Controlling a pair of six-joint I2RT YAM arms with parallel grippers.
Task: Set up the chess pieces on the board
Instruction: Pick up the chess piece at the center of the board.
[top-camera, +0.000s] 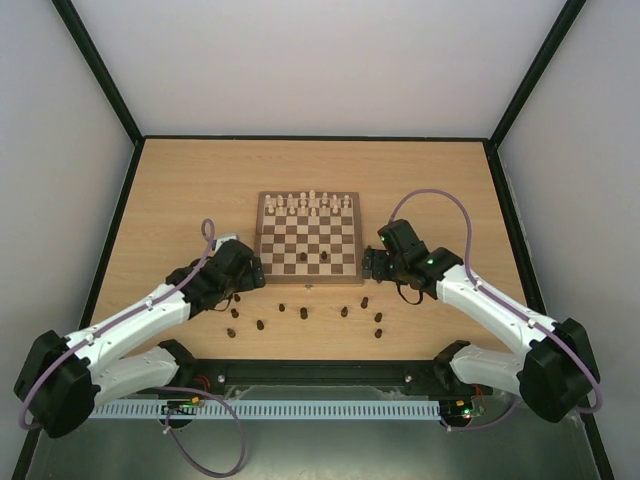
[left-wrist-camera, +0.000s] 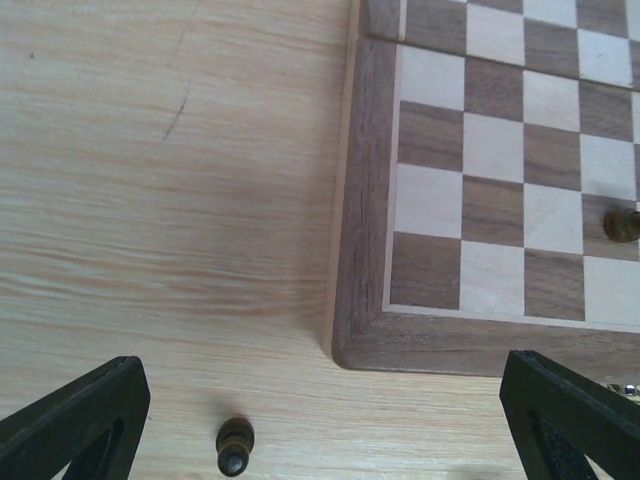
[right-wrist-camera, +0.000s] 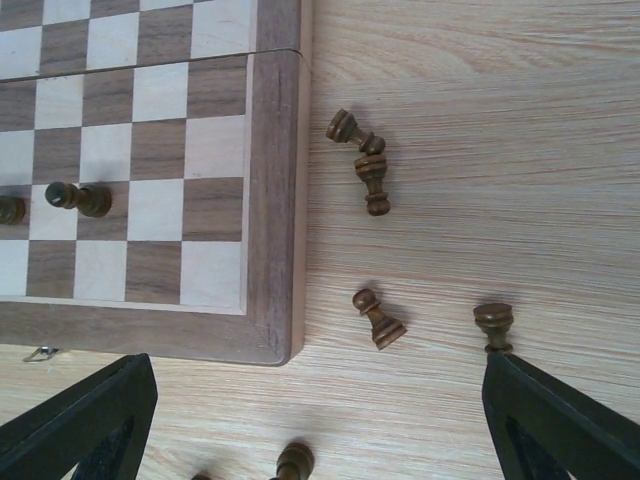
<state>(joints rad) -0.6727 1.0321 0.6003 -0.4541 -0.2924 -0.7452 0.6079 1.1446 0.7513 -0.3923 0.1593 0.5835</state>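
Observation:
The dark piece's head is below the open fingers of my left gripper, so they would miss the piece if I closed now. My left gripper should go lower before it closes on the dark piece.
The board (top-camera: 308, 279) lies mid-table, with two dark chess pieces (top-camera: 305, 260) on its near rows. Several more dark pieces (top-camera: 345, 311) are scattered on the table in front of it. My left gripper (top-camera: 243, 287) hovers open off the board's near-left corner (left-wrist-camera: 360, 340), and one dark piece (left-wrist-camera: 235, 445) lies on the table between its fingers. My right gripper (top-camera: 372, 272) hangs open by the near-right corner (right-wrist-camera: 270, 330). A fallen pawn (right-wrist-camera: 377, 318) lies between its fingers, untouched. Another piece (right-wrist-camera: 493, 322) lies on its side next to the right finger (right-wrist-camera: 560, 420).
Pale chessmen (top-camera: 310, 205) fill the board's far rows. Two dark pieces (right-wrist-camera: 362, 155) lie touching on the table right of the board. Another stands at the bottom edge (right-wrist-camera: 293, 462). Black-framed walls close the table on three sides.

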